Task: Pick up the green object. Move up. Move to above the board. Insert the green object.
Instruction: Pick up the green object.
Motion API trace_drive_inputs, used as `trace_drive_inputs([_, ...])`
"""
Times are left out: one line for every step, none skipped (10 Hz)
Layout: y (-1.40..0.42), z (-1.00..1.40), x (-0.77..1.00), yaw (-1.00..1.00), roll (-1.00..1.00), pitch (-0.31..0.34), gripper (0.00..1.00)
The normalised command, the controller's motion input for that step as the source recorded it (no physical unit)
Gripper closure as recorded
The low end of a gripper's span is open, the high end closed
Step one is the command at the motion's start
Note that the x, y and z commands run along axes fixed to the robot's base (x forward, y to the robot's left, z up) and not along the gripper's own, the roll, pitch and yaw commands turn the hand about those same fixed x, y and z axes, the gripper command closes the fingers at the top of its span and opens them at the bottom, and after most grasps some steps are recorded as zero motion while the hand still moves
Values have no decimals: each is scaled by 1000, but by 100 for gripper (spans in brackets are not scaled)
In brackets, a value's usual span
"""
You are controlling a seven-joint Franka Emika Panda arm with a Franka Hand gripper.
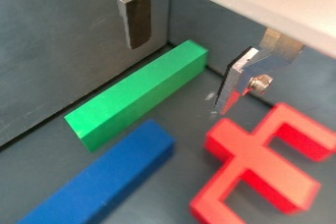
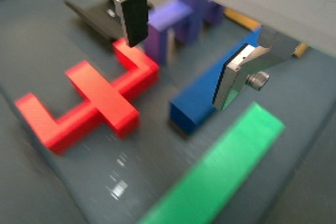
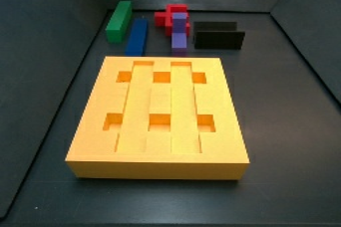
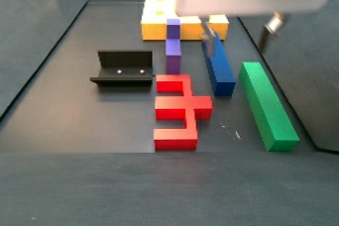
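The blue bar crowds the other end of the green object. I should next grab the green object by the end extending past the blue bar (image 3: 123, 9) (image 1: 180, 62) in my gripper.
The green object (image 4: 269, 101) is a long green bar lying on the dark floor beside the thinner blue bar (image 4: 219, 66). It also shows in both wrist views (image 1: 138, 95) (image 2: 217, 174) and in a side view (image 3: 119, 22). The board (image 3: 160, 112) is a large orange-yellow slab with six square holes, and its end shows in a side view (image 4: 159, 14). My gripper (image 4: 245, 27) hovers above the far ends of the green and blue bars. It is open and empty in both wrist views (image 1: 188, 51) (image 2: 187, 46), touching nothing.
A red branched piece (image 4: 179, 111) lies next to the blue bar. A purple piece (image 4: 172, 47) lies beyond it. The dark fixture (image 4: 126, 68) stands beside them. Dark walls enclose the floor.
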Motion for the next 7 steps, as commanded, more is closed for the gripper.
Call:
trace_drive_inputs([171,-609,-563,-206,0,-4,0])
trace_drive_inputs([317,-566,-431,-311,7,0,0])
trace_drive_inputs([426,-371,-371,-340,13,31,0])
trace_drive_inputs([389,-254,-189,-249,14,74,0])
trace_drive_inputs([206,-283,-169,-17,36,11,0])
trace_drive_inputs([0,-269,-197,0,40,0,0])
trace_drive_inputs([-3,-217,-69,0,76,0,0])
